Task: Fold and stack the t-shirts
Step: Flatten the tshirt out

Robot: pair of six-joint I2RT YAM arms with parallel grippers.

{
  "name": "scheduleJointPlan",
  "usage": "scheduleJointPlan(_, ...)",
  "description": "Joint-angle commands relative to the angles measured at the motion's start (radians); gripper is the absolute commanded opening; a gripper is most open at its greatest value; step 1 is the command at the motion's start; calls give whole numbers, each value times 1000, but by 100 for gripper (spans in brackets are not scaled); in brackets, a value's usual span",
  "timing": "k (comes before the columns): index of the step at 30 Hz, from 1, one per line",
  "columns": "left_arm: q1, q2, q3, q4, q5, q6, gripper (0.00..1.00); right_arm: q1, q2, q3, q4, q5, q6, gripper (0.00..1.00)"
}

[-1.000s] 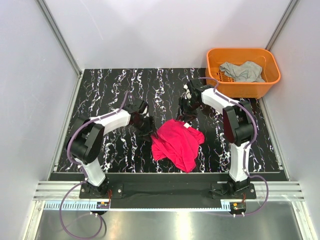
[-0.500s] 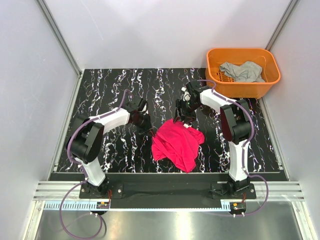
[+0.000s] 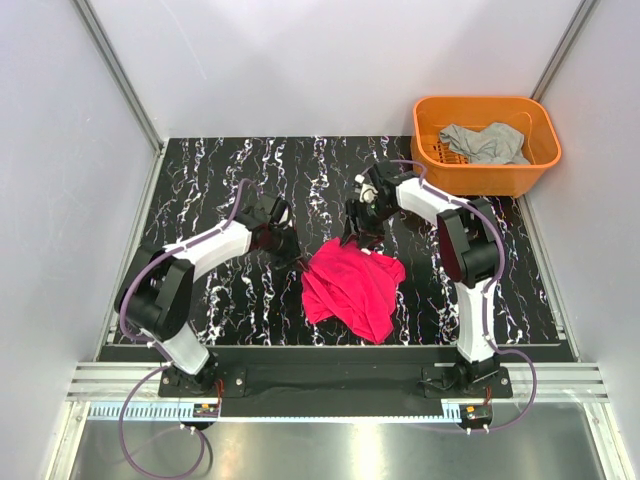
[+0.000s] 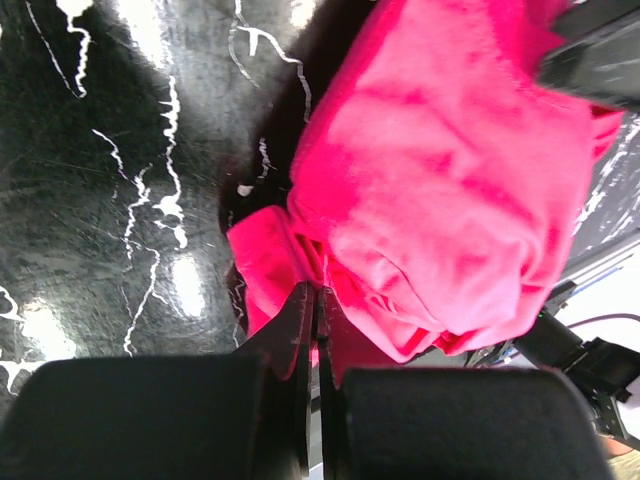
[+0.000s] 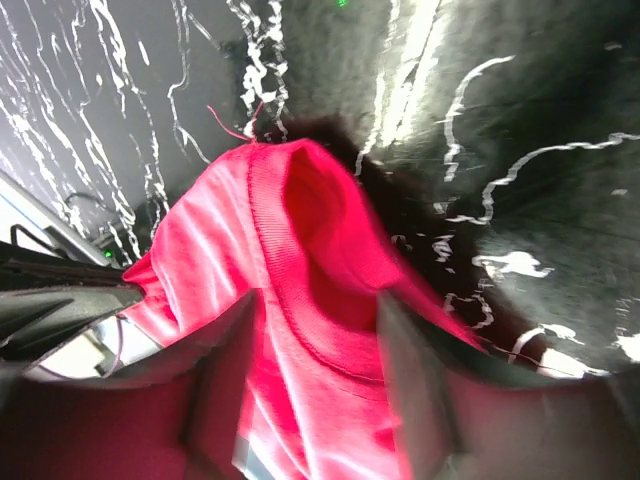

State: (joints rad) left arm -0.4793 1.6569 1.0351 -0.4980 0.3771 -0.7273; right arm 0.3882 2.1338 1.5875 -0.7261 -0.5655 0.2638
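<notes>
I should next grab the magenta-red t-shirt with my right gripper by its ribbed collar point(image 3: 358, 246), opposite my left gripper's hold, to spread it for folding.
A bright magenta-red t-shirt point(image 3: 350, 285) lies crumpled in the middle of the black marbled table. My left gripper point(image 3: 291, 256) is at its left edge, and the left wrist view shows the gripper point(image 4: 318, 290) shut on a fold of the t-shirt point(image 4: 440, 180). My right gripper point(image 3: 356, 234) is at the shirt's far edge. Seen from the right wrist, that gripper point(image 5: 315, 305) is open, its blurred jaws on either side of the ribbed collar point(image 5: 272, 225). A light grey t-shirt point(image 3: 486, 143) lies bunched in the orange basket.
The orange plastic basket point(image 3: 490, 180) stands at the back right corner, just behind the right arm's elbow. Grey walls with metal rails close in the table on the left, back and right. A metal rail runs along the near edge by the arm bases.
My left gripper has shut on the magenta-red shirt's left edge. The right gripper has moved left and down over the shirt's collar, with its jaws still apart.
</notes>
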Motion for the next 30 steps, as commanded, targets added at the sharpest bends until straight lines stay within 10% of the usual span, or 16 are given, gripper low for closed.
scheduleJointPlan(1, 4, -54, -4, 30, -4, -14, 0, 24, 5, 19, 25, -50, -12, 66)
scheduleJointPlan(7, 2, -46, -7, 30, -4, -21, 0, 44, -48, 52, -1, 212, -67, 75)
scheduleJointPlan(12, 1, -32, 0, 33, -1, -21, 0, 83, 50, 198, -82, 219, -93, 50)
scheduleJointPlan(24, 2, -11, 16, 33, 22, -15, 0, 124, 158, 262, -91, 153, -98, 52)
scheduleJointPlan(30, 2, -19, 16, 29, 17, -18, 0, 126, 127, 275, -98, 277, -49, 6)
